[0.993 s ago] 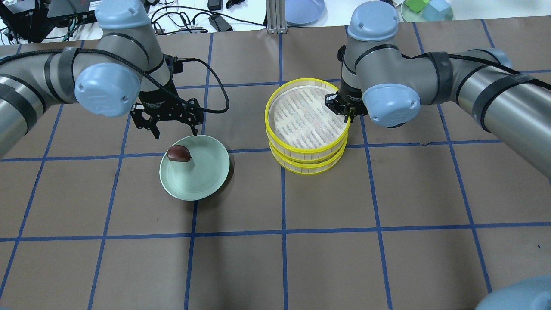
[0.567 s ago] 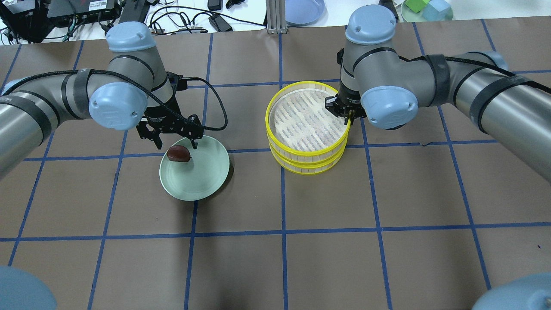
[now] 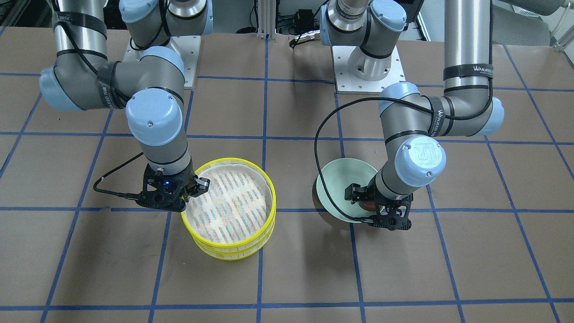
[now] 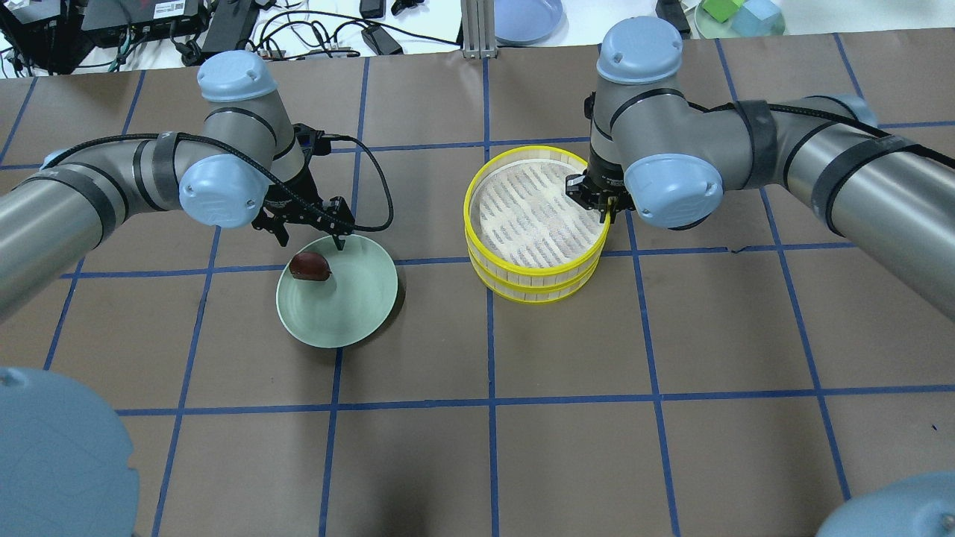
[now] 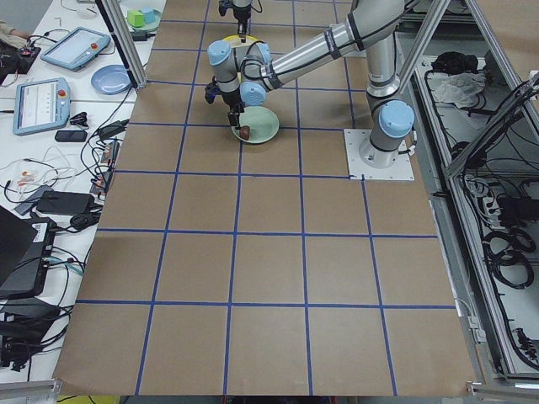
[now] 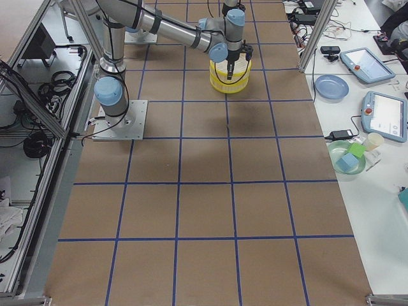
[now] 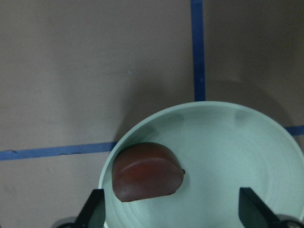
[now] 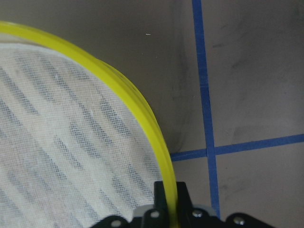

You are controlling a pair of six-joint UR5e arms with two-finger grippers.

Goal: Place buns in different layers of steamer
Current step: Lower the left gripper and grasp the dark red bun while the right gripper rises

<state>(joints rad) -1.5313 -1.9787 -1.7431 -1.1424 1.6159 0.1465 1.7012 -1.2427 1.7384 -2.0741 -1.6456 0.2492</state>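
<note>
My left gripper grips the rounded sides of the dark reddish-brown bun (image 3: 367,205) next, to place the bun in a steamer layer.
The dark reddish-brown bun (image 4: 310,266) lies on the far left part of the pale green plate (image 4: 351,298). My left gripper (image 4: 311,239) is open over the plate's far edge. In the left wrist view the bun (image 7: 147,172) sits between and just ahead of the open fingertips (image 7: 92,209). The steamer (image 4: 522,262) is two yellow-rimmed trays stacked right of the plate, and the top tray's cloth bottom is bare. My right gripper (image 4: 606,209) is shut on the top tray's rim (image 8: 142,114) at its far right side. The cream bun is hidden.
A blue plate (image 4: 526,16), a green dish with blocks (image 4: 739,16), cables and a metal post (image 4: 477,30) lie beyond the table's far edge. The brown table has a blue tape grid. The left arm's cable (image 3: 320,148) loops over the plate.
My left gripper has come down and forward to the plate's far edge, over the dark bun, still open. My right gripper has stayed shut on the top tray's rim.
</note>
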